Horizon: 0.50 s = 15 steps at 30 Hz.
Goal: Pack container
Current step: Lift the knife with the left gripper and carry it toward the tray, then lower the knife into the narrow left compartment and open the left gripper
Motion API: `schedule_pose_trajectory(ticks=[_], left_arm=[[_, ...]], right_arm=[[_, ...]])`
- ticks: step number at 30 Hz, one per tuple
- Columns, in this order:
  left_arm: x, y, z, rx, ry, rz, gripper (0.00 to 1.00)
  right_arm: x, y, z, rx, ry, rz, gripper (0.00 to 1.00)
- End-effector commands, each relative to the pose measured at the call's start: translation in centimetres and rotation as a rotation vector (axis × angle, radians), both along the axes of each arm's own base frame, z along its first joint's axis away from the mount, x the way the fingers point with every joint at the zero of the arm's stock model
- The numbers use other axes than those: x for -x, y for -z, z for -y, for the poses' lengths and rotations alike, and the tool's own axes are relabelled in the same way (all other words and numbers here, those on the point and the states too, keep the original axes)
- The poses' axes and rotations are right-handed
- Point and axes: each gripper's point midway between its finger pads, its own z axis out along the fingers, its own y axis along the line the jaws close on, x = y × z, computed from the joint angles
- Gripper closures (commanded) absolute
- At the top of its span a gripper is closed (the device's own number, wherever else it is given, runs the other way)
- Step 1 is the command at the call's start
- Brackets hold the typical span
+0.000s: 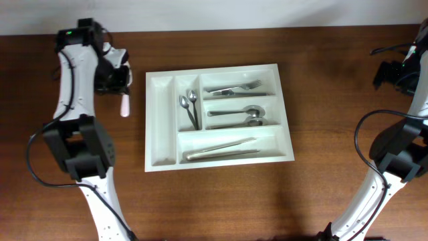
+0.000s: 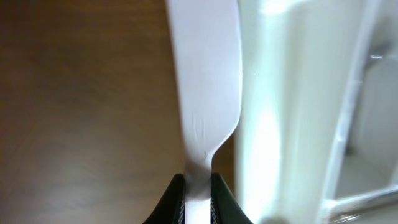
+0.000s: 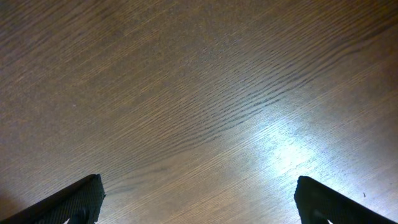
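Observation:
The white plastic knife (image 1: 124,106) stays in my left gripper for now, and I should move it about 9 cm to the right and about 4 cm back toward my base until it is over the tray. Over bare wood beside the tray's side, it would drop onto the table if I let go now.
The container (image 1: 160,120) is a large white cutlery tray in the middle of the table. Its left narrow compartment is empty; the others hold small spoons (image 1: 188,107), forks (image 1: 234,88), large spoons (image 1: 242,116) and knives (image 1: 221,150). My left gripper (image 1: 121,88) is just left of the tray's top left corner, shut on a white plastic knife (image 1: 124,106). In the left wrist view the jaws (image 2: 198,186) clamp the knife (image 2: 205,74) at its neck, close beside the tray wall (image 2: 280,112). My right gripper (image 1: 393,73) is open and empty at the far right edge.
The table is dark brown wood (image 1: 334,194). The right wrist view shows only bare wood between the open fingers (image 3: 198,183). Both arm bases stand at the front left and front right of the table.

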Motion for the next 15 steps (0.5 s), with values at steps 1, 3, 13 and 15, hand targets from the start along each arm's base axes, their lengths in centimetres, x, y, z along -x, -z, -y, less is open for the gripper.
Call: schedule_pose_trajectory(ticks=[1, 3, 13, 15], left_arm=[[1.8, -0.7, 3.9, 0.063, -0.137, -0.106, 0.98], [2.7, -1.0, 5.9, 0.102, -0.112, -0.147, 0.98], [3.7, -1.0, 8.7, 0.092, -0.093, -0.186, 0.75], [3.7, -1.0, 8.7, 0.093, -0.094, -0.183, 0.59]], right_arm=[[0.2, 0.2, 0.5, 0.011, 0.016, -0.01, 0.01], [0.2, 0.2, 0.5, 0.011, 0.016, -0.01, 0.01], [0.2, 0.2, 0.5, 0.011, 0.016, -0.01, 0.01], [0.2, 0.2, 0.5, 0.011, 0.016, -0.01, 0.01]])
